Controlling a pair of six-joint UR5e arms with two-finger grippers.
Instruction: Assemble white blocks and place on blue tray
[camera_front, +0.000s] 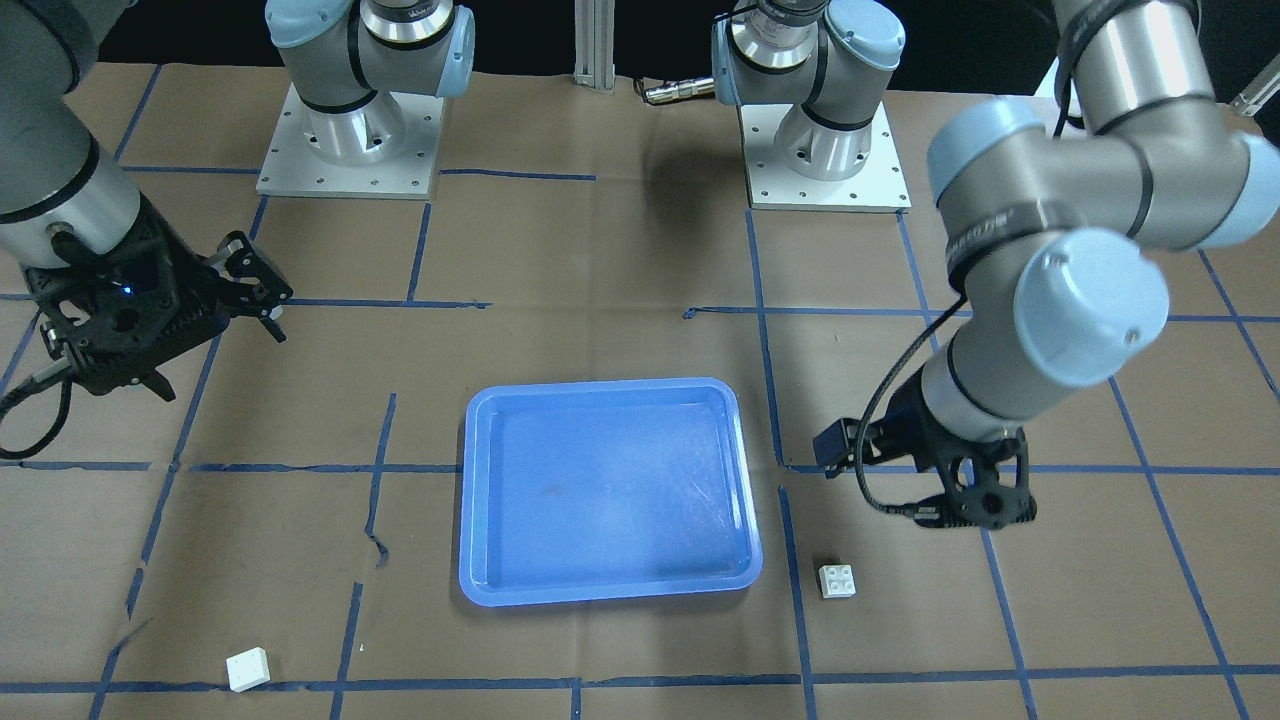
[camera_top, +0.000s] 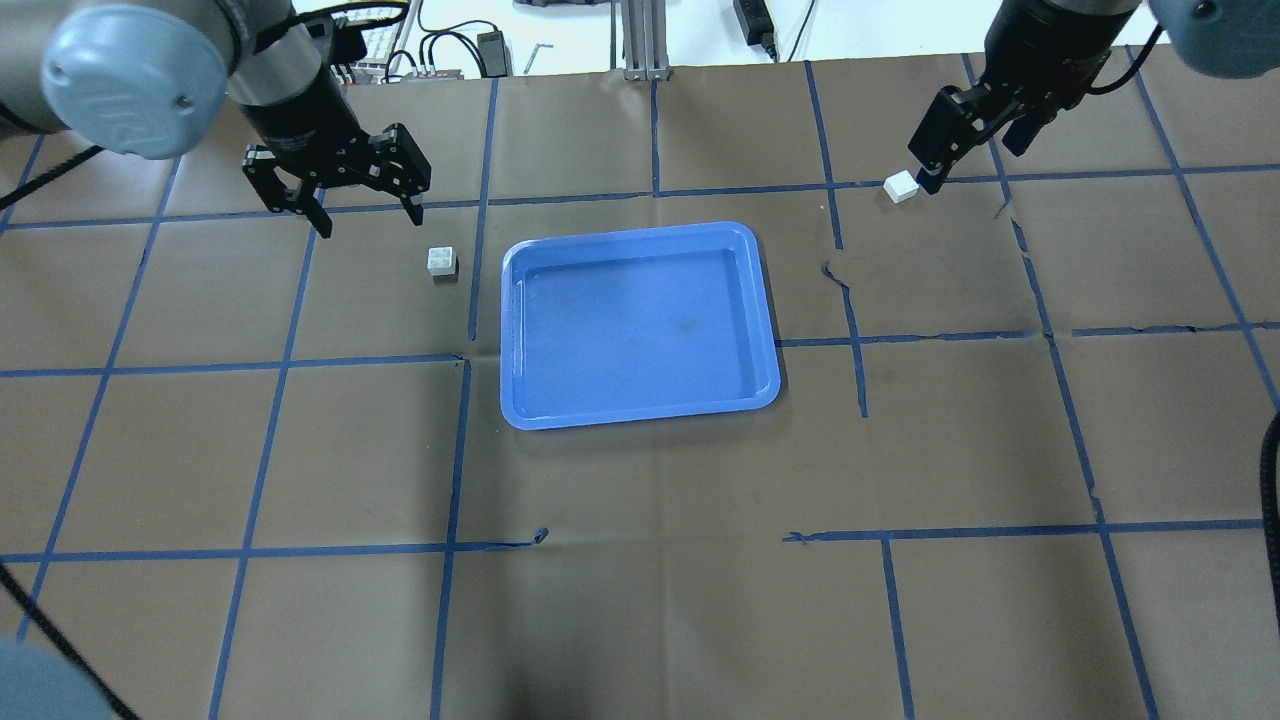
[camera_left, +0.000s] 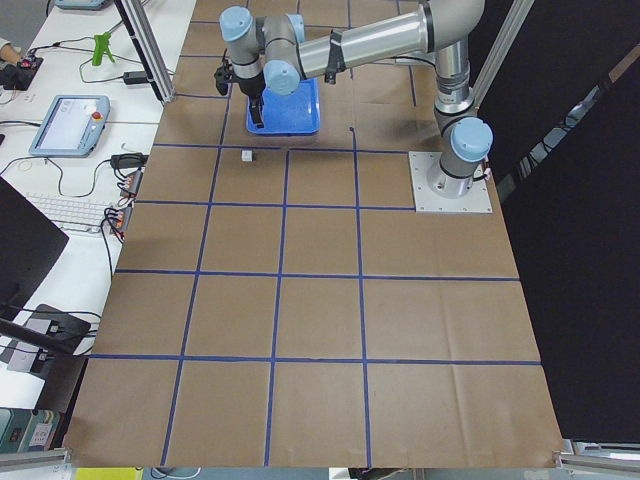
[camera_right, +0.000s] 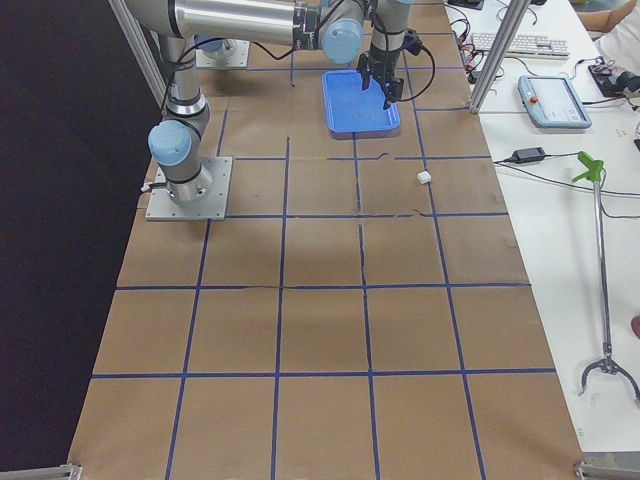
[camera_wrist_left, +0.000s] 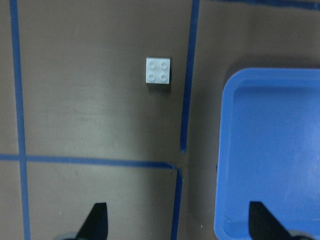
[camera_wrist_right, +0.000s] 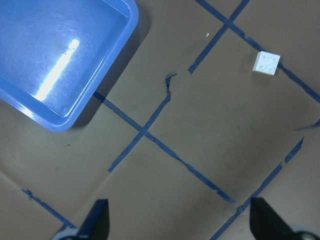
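The white block is beside the blue tray. My left gripper will grip it by its sides next, so its studs stay free to join the other block.
One white block (camera_top: 441, 261) sits studs up on the table just left of the blue tray (camera_top: 640, 325). My left gripper (camera_top: 368, 215) hangs open and empty above the table, a little left of and beyond this block. In the left wrist view the block (camera_wrist_left: 158, 71) lies well ahead of the fingertips (camera_wrist_left: 97, 222). The other white block (camera_top: 901, 186) lies on a tape line far right of the tray. My right gripper (camera_top: 975, 160) is open and empty, high above the table beside it. In the right wrist view this block (camera_wrist_right: 266, 63) is at the upper right. The tray holds nothing.
Brown paper with a blue tape grid covers the table (camera_top: 640, 600). The two arm bases (camera_front: 350, 140) (camera_front: 825, 150) stand on metal plates at the robot's side. A keyboard, cables and a pendant (camera_left: 65, 120) lie on a white desk alongside the table.
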